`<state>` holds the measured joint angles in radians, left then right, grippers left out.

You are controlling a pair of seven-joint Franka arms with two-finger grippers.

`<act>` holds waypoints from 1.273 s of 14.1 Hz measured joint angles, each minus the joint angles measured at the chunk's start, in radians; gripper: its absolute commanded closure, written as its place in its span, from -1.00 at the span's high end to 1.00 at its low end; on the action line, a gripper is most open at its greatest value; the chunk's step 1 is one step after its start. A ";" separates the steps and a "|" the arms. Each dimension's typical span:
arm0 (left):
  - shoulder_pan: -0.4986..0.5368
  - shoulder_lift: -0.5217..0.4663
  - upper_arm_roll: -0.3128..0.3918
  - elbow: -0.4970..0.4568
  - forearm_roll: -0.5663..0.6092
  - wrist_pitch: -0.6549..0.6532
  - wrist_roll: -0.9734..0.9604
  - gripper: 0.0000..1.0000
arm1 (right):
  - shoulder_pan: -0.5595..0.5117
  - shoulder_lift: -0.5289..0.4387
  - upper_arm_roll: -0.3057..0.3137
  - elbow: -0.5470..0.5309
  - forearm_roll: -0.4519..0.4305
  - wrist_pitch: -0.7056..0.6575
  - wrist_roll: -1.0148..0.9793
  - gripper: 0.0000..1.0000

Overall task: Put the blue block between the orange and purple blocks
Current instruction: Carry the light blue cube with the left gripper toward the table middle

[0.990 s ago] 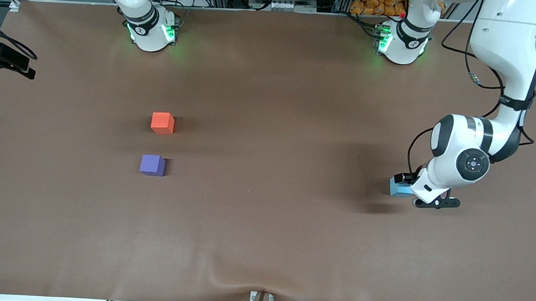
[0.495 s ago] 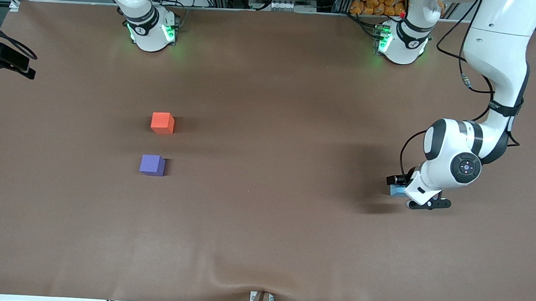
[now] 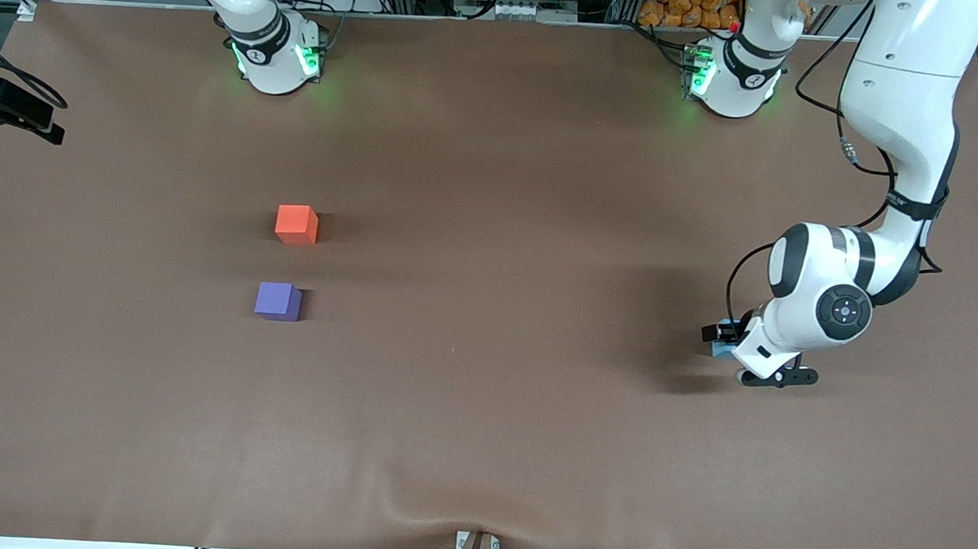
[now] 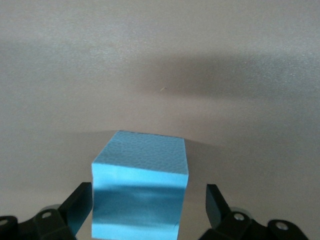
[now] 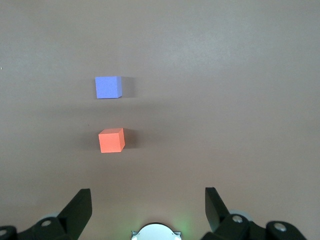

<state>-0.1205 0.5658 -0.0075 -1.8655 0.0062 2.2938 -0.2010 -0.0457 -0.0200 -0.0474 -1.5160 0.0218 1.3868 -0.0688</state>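
Observation:
I need to set the blue block between the orange and purple blocks, so next I should grab the blue block [image 3: 718, 350] by its opposite sides with my left gripper.
The blue block [image 4: 140, 185], a light sky-blue cube, rests on the brown table near the left arm's end. My left gripper [image 4: 147, 199] is down around it and open. One finger [image 4: 80, 200] stands close against the block and the other finger [image 4: 215, 200] stands clear of it. In the front view the left hand covers all but a sliver of the blue block [image 3: 718, 350]. The orange block [image 3: 297, 224] and the purple block [image 3: 278, 301] sit toward the right arm's end, the purple one nearer the camera. My right gripper [image 5: 147, 200] waits high up, open and empty.
The gap between the orange block [image 5: 111, 140] and the purple block [image 5: 108, 87] is about one block wide. The brown table cover [image 3: 482, 393] has a raised wrinkle [image 3: 449, 510] at its near edge. A black camera mount [image 3: 7, 109] overhangs the right arm's end.
The left hand has shifted slightly toward the right arm's end and now covers more of the blue block. No block has moved.

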 measured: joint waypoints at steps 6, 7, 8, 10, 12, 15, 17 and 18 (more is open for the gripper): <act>-0.001 0.024 0.000 0.010 0.000 0.001 0.017 1.00 | 0.000 0.000 0.000 0.000 0.000 0.000 0.000 1.00; -0.001 0.028 0.000 0.010 0.000 0.001 0.017 1.00 | 0.000 0.000 0.000 0.000 0.000 0.000 0.000 1.00; -0.001 0.032 0.000 0.012 0.000 0.001 0.018 0.32 | 0.000 0.000 0.000 0.000 0.000 0.000 0.000 1.00; -0.001 0.037 0.000 0.018 0.000 0.002 0.018 -0.49 | 0.000 0.000 0.000 0.000 0.000 0.000 0.000 1.00; -0.001 0.037 0.000 0.024 0.000 0.002 0.018 -0.66 | 0.000 0.000 0.000 0.000 0.000 0.000 0.000 1.00; -0.024 0.029 -0.009 0.043 0.000 0.004 0.020 -0.66 | 0.000 0.000 0.000 0.000 0.000 0.000 0.000 1.00; -0.090 -0.006 -0.017 0.054 0.000 -0.012 -0.017 -0.65 | 0.000 0.000 0.000 0.000 0.000 0.000 0.000 1.00; -0.134 -0.029 -0.019 0.056 0.000 -0.034 -0.052 -0.65 | -0.001 0.000 0.000 0.000 0.000 0.000 0.000 1.00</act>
<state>-0.2547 0.5365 -0.0261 -1.8092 0.0062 2.2599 -0.2528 -0.0464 -0.0200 -0.0478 -1.5161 0.0218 1.3867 -0.0688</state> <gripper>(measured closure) 0.405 0.000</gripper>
